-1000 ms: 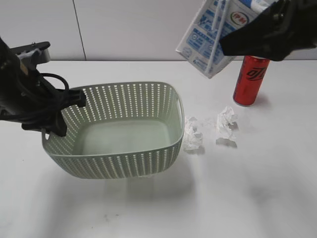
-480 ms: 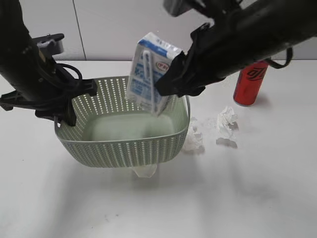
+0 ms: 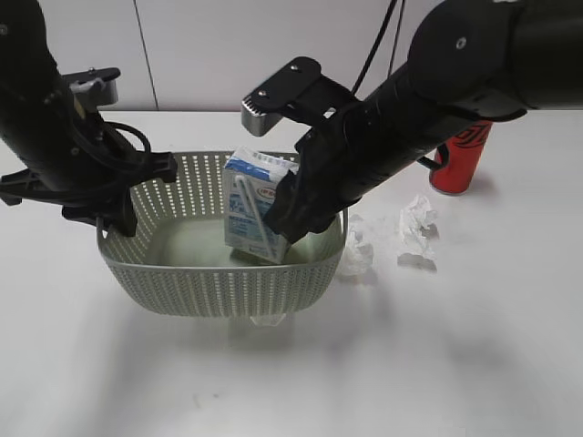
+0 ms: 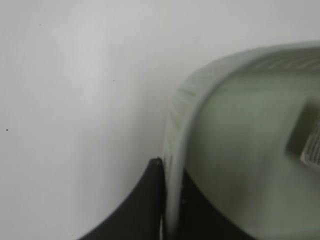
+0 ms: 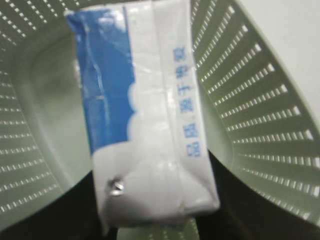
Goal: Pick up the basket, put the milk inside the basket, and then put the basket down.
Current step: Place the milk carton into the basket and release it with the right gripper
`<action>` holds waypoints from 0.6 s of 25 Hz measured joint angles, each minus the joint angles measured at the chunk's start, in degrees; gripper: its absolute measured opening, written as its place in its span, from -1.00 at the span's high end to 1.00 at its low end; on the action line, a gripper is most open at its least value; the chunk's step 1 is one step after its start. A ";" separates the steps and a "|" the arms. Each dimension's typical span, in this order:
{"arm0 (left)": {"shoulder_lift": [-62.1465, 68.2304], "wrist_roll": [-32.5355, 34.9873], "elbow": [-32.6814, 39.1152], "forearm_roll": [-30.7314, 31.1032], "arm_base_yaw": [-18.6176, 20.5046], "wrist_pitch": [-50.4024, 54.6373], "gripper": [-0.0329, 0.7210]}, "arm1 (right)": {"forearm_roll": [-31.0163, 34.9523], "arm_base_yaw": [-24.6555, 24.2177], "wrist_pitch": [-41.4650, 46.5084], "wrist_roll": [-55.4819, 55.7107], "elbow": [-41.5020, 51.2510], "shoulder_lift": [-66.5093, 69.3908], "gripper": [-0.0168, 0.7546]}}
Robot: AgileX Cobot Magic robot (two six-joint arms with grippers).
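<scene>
The milk carton (image 3: 255, 214) is tilted just above the basket's bottom and would come to rest in the basket, so it is now time for my right gripper to open.
The pale sage-green basket (image 3: 219, 282) hangs a little above the table, a shadow under it. My left gripper (image 3: 114, 218) is shut on its left rim; in the left wrist view the rim (image 4: 175, 165) runs between the two black fingers. My right gripper (image 3: 291, 214) is shut on the white-and-blue milk carton (image 3: 255, 214) and holds it upright inside the basket. The right wrist view shows the carton (image 5: 145, 125) between the dark fingers, with the perforated basket walls (image 5: 255, 120) around it.
A red soda can (image 3: 458, 164) stands at the back right. Crumpled white paper scraps (image 3: 414, 226) lie right of the basket, one scrap (image 3: 355, 250) close to its right wall. Another white scrap (image 3: 266, 319) shows under the basket's front.
My right arm swung the carton from high at the right leftward and down into the basket. The basket shifted a little to the right in the left gripper's hold.
</scene>
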 joint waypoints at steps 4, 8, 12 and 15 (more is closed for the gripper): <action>0.00 0.00 0.00 0.00 0.00 0.00 0.92 | 0.00 0.00 -0.13 -0.02 -0.07 0.00 0.11; 0.15 0.00 0.13 0.92 0.00 0.72 0.91 | 0.16 0.05 -0.14 -0.02 -0.31 0.00 -0.30; 0.15 0.02 0.14 0.60 0.00 0.85 0.91 | 0.17 0.05 0.31 -0.02 -0.31 0.00 -0.53; 0.15 -0.03 0.14 0.60 0.00 0.67 0.91 | 0.17 0.05 0.80 -0.02 -0.31 -0.59 -0.55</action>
